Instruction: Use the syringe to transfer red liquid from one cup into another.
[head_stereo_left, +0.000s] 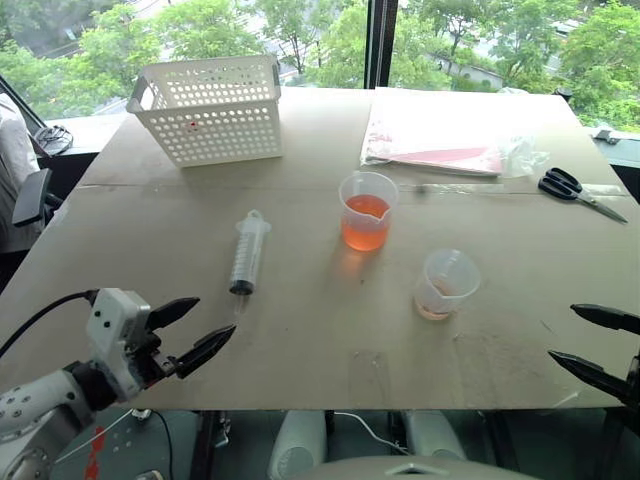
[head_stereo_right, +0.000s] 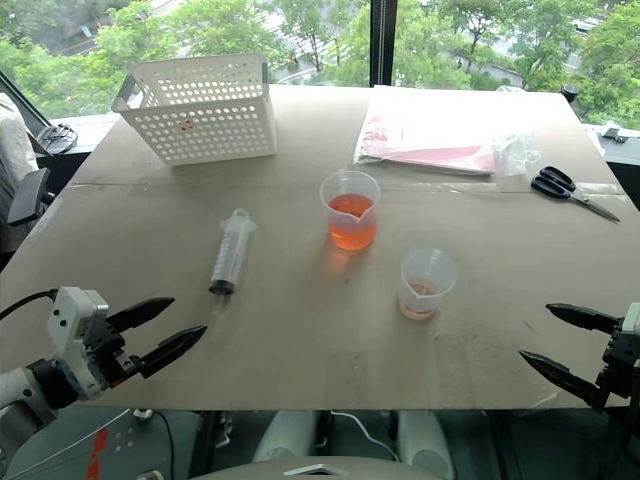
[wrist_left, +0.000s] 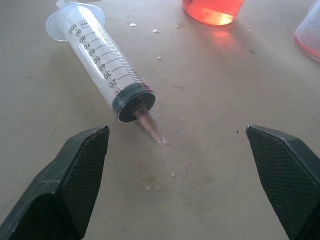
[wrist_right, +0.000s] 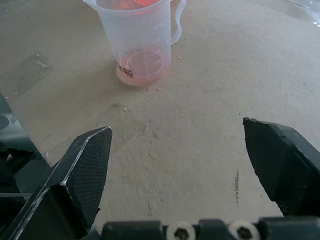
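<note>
The left gripper reaches the syringe and grabs its clear body (head_stereo_left: 247, 256) next, since the syringe's tip is wet with red liquid.
The clear syringe (head_stereo_left: 248, 252) lies flat on the brown table, left of centre, plunger pushed in and thin tip (wrist_left: 152, 131) pointing toward me. The taller spouted cup (head_stereo_left: 367, 210) stands mid-table, about half full of red liquid (head_stereo_left: 365, 226). The smaller cup (head_stereo_left: 446, 284) stands nearer and to its right, with a thin red film at its bottom (wrist_right: 142, 65). My left gripper (head_stereo_left: 193, 331) hovers open near the table's front left, short of the syringe tip. My right gripper (head_stereo_left: 592, 345) is open at the front right, apart from the smaller cup.
A white perforated basket (head_stereo_left: 212, 108) stands at the back left. A plastic bag with red and white sheets (head_stereo_left: 440, 140) lies at the back right, black scissors (head_stereo_left: 576, 190) beside it. The table's front edge (head_stereo_left: 400, 405) runs on my side of both grippers.
</note>
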